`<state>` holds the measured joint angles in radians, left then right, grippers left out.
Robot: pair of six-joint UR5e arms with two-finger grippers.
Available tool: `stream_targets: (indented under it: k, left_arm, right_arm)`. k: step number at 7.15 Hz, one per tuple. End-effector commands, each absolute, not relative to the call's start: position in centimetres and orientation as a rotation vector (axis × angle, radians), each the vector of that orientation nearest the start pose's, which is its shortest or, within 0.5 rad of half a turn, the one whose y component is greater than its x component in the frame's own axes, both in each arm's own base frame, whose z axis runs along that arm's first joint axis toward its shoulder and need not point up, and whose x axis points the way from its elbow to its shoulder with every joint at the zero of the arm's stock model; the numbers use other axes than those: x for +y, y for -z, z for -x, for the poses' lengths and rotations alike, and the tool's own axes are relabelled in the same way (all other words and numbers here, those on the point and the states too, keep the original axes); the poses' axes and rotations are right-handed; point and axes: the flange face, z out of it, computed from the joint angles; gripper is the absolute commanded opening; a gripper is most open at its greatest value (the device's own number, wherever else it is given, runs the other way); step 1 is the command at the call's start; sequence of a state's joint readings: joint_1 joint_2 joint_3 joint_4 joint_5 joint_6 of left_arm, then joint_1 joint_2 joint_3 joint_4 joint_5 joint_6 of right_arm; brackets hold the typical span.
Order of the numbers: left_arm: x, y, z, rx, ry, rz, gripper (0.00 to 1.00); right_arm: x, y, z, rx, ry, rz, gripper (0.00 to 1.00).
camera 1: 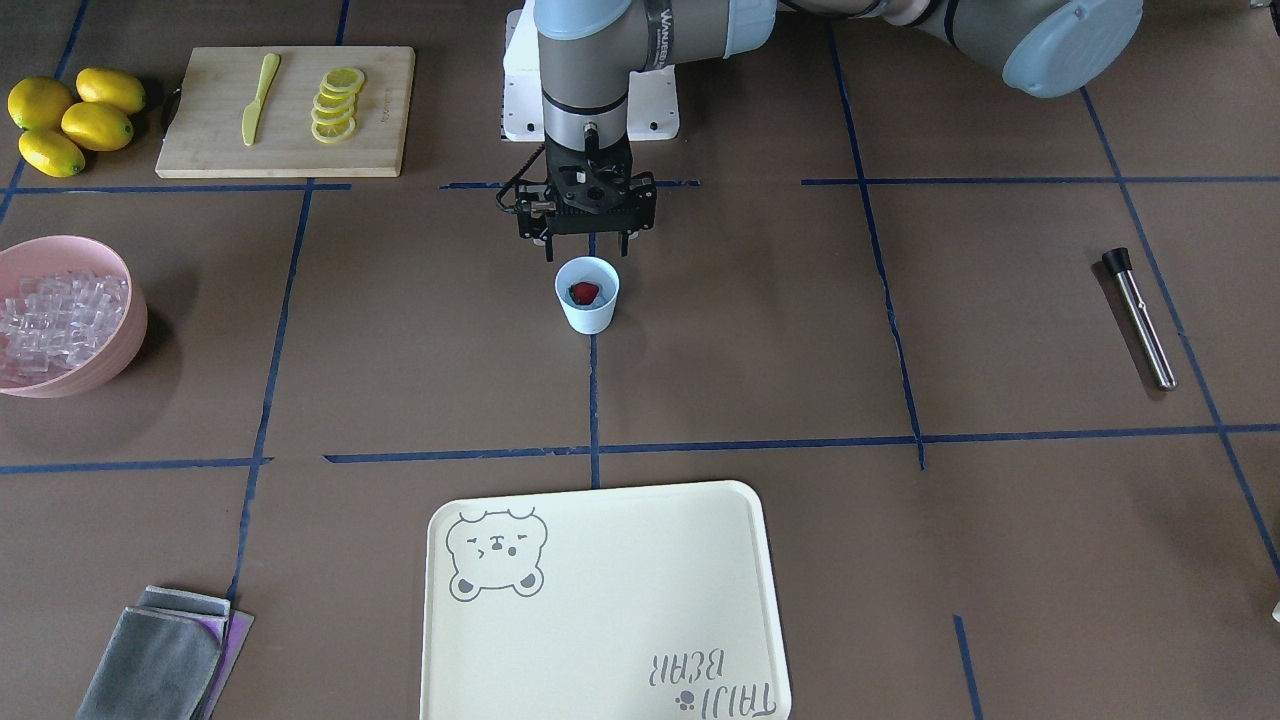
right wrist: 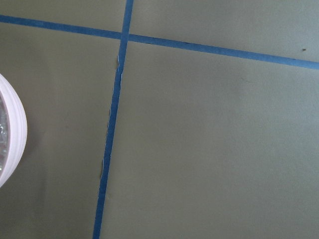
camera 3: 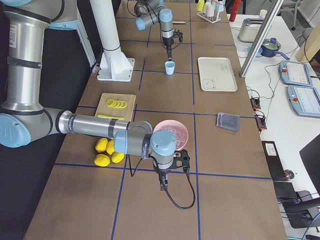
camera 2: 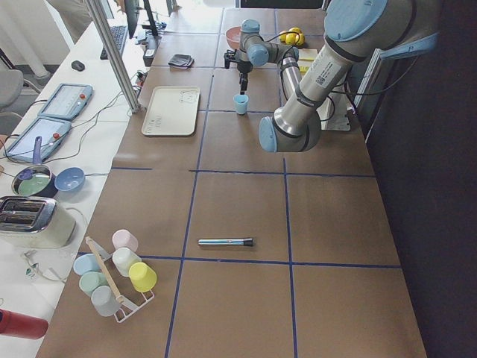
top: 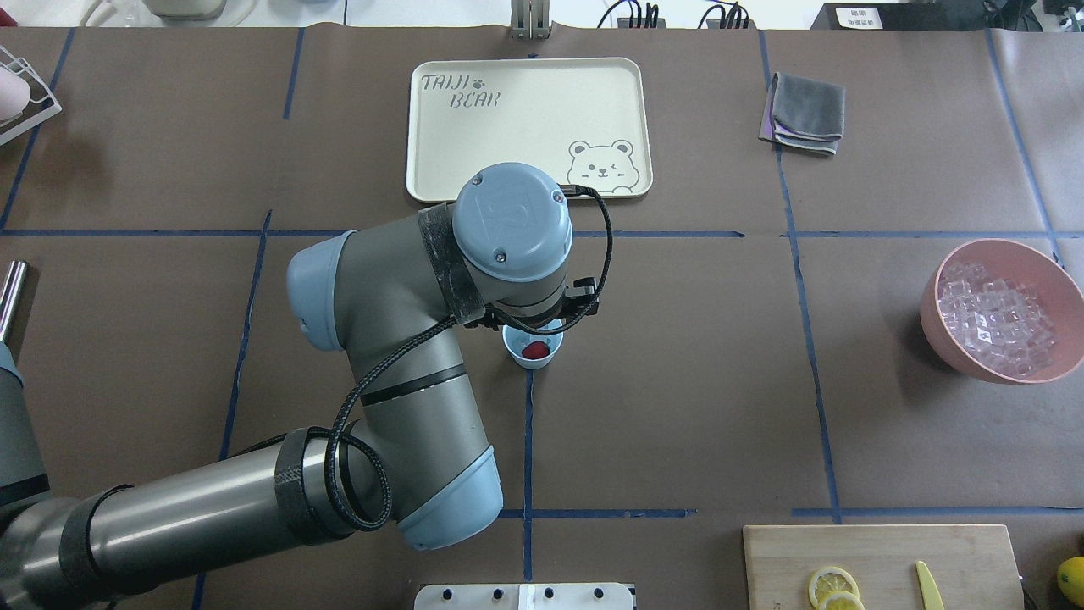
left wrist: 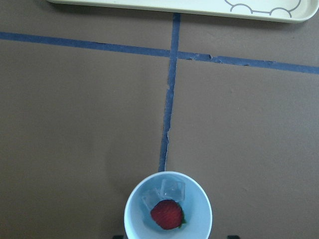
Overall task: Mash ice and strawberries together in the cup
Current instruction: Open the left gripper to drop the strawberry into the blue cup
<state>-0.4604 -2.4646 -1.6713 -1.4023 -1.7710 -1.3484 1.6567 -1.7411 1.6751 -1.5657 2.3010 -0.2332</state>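
The metal rod lies long and slim from its black end (camera 1: pixel 1117 260) to its shiny tip, so my left gripper needs to grab it around its middle (camera 1: pixel 1142 316) next.
The pale blue cup (camera 1: pixel 588 312) stands upright at the table's middle, on a blue tape line. Inside it lie a red strawberry (left wrist: pixel 167 215) and a couple of clear ice cubes (left wrist: pixel 173 188). My left gripper (camera 1: pixel 587 250) hangs open just above and behind the cup, its fingers spread wider than the cup's mouth and holding nothing. More ice (camera 1: pixel 55 315) fills the pink bowl (camera 1: pixel 125 345). My right gripper (camera 3: pixel 163 187) shows only in the exterior right view, low beside the pink bowl; I cannot tell whether it is open or shut.
A metal rod with a black end (camera 1: pixel 1140 320) lies on the robot's left side of the table. A cream bear tray (camera 1: pixel 600 600) sits beyond the cup. A cutting board (camera 1: pixel 200 150) with lemon slices and a knife, lemons (camera 1: pixel 70 120) and a grey cloth (camera 1: pixel 160 655) lie around.
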Motion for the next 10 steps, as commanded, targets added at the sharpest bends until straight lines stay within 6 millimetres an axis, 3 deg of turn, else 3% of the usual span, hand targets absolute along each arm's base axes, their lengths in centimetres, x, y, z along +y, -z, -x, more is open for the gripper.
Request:
stream_targets:
  k: [1,2,3,4,5,6,7,8,9,10]
  left_arm:
    - [-40.8,-14.0,-51.2,0.815,0.028,-0.172,1.0]
    - [-43.2,-18.4,-45.3,0.782,-0.049,-0.212,1.0]
    - [-47.0,-22.4,-38.9,0.773,-0.144,-0.203,1.0]
    - [-51.1,-27.9,-30.5,0.773,-0.214,-0.18,1.0]
    - [-53.8,-33.3,-22.1,0.776,-0.258,-0.176,1.0]
    - [-53.6,-39.3,-15.1,0.766,-0.301,-0.175,1.0]
    - [-52.5,-43.9,-9.1,0.758,-0.311,-0.203,1.0]
    - [-51.4,-46.8,-5.1,0.749,-0.309,-0.215,1.0]
    - [-50.6,-51.0,-0.2,0.751,-0.32,-0.215,1.0]
    - [-50.7,-54.4,2.8,0.828,-0.324,-0.208,1.0]
  right_arm:
    - [-40.8,-68.7,-10.2,-0.73,0.116,-0.058,0.99]
    - [-40.8,-68.7,-10.2,-0.73,0.116,-0.058,0.99]
    - [-40.8,-68.7,-10.2,-0.73,0.116,-0.058,0.99]
    - [-40.8,-68.7,-10.2,-0.73,0.116,-0.06,0.99]
    - [-40.8,-68.7,-10.2,-0.73,0.118,-0.06,0.99]
    - [-40.8,-68.7,-10.2,-0.73,0.116,-0.06,0.99]
    - [-40.8,-68.7,-10.2,-0.73,0.116,-0.06,0.99]
    - [-40.8,-68.7,-10.2,-0.73,0.118,-0.06,0.99]
    - [-40.8,-68.7,-10.2,-0.73,0.118,-0.06,0.99]
    - [-40.9,-68.6,-10.2,-0.73,0.118,-0.062,0.99]
